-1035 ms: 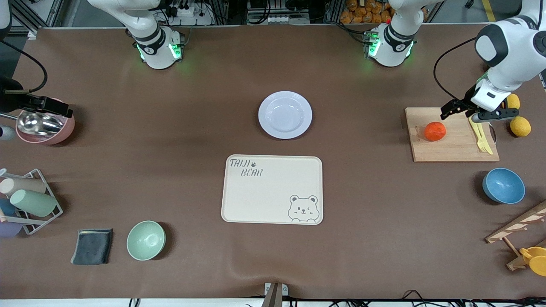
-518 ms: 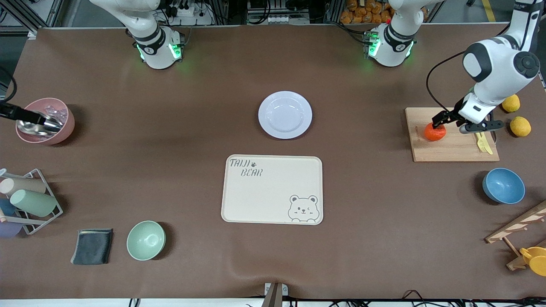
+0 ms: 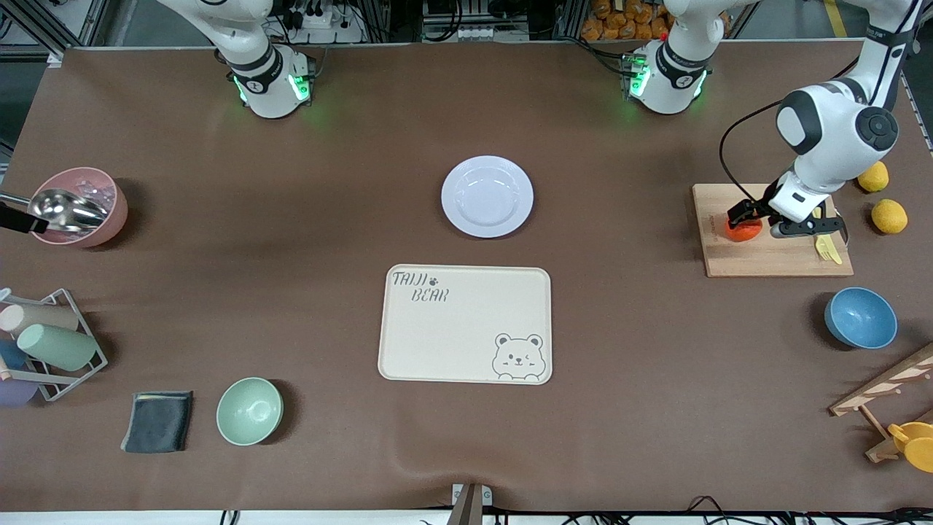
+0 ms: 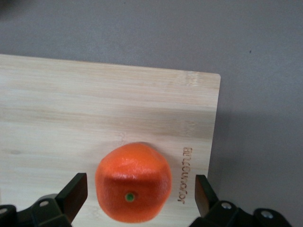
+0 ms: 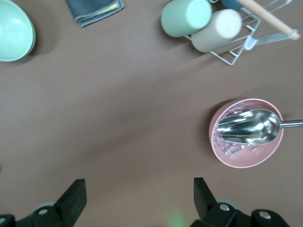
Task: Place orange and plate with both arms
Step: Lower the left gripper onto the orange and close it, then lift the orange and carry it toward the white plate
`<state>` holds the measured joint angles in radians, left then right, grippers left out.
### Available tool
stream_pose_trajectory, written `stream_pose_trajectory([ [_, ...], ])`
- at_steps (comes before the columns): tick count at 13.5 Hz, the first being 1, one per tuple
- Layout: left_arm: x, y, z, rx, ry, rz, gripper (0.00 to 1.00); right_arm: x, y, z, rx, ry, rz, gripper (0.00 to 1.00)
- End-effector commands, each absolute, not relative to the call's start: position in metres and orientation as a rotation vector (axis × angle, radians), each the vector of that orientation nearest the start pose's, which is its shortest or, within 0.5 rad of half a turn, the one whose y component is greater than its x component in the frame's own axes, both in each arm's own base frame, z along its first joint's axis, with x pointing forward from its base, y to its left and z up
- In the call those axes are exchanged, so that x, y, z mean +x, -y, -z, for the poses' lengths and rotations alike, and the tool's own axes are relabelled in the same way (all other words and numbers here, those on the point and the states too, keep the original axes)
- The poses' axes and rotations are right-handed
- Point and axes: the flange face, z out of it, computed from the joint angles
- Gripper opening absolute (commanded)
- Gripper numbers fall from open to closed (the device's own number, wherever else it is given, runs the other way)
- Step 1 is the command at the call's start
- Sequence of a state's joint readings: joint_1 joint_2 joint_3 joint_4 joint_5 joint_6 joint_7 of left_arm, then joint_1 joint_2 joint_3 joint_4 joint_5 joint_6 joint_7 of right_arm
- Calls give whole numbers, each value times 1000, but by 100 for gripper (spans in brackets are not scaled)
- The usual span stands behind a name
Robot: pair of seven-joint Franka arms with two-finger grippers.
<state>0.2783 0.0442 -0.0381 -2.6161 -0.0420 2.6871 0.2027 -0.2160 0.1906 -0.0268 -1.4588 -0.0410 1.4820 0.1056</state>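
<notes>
My left gripper is still too high to close on the orange and needs to move lower first. Its fingers are above the orange's middle (image 3: 744,230), so they would miss the orange if they closed now.
The orange (image 3: 742,231) (image 4: 133,182) sits on a wooden cutting board (image 3: 773,257) (image 4: 71,104) at the left arm's end of the table. My left gripper (image 3: 754,222) (image 4: 141,191) is low over it and open. One finger stands on each side of the fruit, with a small gap on both sides. The pale plate (image 3: 487,196) lies bare in the middle of the table, farther from the front camera than the bear tray (image 3: 452,335). My right gripper (image 5: 140,196) is open and holds nothing, up over bare brown table beside the pink bowl (image 5: 246,161).
A yellow fork (image 3: 825,246) lies on the board beside the left gripper. Two lemons (image 3: 889,216) sit past the board's end, with a blue bowl (image 3: 860,318) nearer the camera. At the right arm's end are the pink bowl with a scoop (image 3: 76,208), a cup rack (image 3: 51,343), a green bowl (image 3: 249,410) and a grey cloth (image 3: 157,421).
My left gripper has come down and across the board until its open fingers straddle the orange. My right gripper has drawn away from over the pink bowl toward the table's end.
</notes>
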Motion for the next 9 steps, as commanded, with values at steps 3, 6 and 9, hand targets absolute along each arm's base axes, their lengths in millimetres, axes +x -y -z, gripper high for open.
stream_pose_trajectory([
  [3,425,-111,-220,-3158,83,55,100,606,102,-514,-3207,-319,-416,100],
  [6,423,-111,-212,-3163,81,29,100,602,104,-499,-3184,-340,-545,100],
  [9,421,-110,-204,-3167,82,3,76,605,85,-497,-3197,-275,-555,100],
])
